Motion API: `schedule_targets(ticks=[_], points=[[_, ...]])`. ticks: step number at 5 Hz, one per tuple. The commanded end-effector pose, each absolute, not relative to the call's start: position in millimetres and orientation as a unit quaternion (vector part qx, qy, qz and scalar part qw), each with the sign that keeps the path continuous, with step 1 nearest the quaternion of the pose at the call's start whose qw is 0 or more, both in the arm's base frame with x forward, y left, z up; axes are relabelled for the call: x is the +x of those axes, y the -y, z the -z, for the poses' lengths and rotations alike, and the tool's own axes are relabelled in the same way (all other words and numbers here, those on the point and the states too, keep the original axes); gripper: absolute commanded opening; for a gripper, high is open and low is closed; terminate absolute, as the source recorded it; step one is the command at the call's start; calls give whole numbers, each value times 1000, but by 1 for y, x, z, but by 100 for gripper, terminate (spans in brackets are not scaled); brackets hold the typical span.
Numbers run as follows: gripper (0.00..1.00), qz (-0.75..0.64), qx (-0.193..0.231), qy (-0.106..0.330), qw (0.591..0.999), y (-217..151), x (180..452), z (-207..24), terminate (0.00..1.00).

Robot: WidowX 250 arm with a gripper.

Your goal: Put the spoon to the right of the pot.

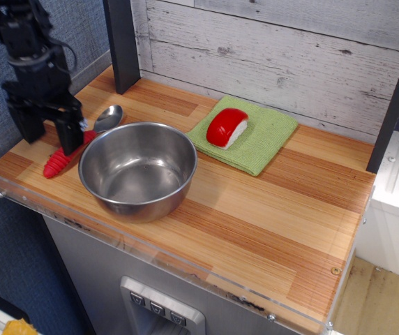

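I will grab the spoon next by its red ribbed handle (57,165), and then set the spoon down beside the pot (137,169).
The spoon (109,117) lies on the wooden table left of the pot, its silver bowl at the back and its red ribbed handle (57,165) toward the front left. The pot (137,169) is a shiny steel bowl, empty, at the front left of the table. My black gripper (49,137) is open and comes down over the middle of the spoon's handle, one finger on each side. It hides part of the handle. I cannot tell whether the fingers touch it.
A green cloth (244,135) lies behind and to the right of the pot, with a red-and-white sushi toy (226,128) on it. A dark post (123,43) stands at the back left. A clear plastic lip (151,252) runs along the table's front edge.
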State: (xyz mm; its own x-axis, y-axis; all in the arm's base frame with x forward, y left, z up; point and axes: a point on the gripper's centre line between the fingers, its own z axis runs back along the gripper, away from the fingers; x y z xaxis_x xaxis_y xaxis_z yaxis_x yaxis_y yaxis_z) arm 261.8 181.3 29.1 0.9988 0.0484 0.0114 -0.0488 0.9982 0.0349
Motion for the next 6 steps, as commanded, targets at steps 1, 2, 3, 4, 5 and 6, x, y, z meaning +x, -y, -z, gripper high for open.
schedule_targets(ticks=[1,2,3,4,5,6], points=[[100,-44,11,-30,998,-166,247,-6,0],[100,-49,10,-29,998,-169,248,-6,0],[100,-52,8,-28,998,-171,249,-3,0],[0,-55,2,-23,998,-173,248,-3,0],[0,-42,3,-14,999,-173,248,-8,0],[0,-42,12,33,999,-169,247,-40,0]])
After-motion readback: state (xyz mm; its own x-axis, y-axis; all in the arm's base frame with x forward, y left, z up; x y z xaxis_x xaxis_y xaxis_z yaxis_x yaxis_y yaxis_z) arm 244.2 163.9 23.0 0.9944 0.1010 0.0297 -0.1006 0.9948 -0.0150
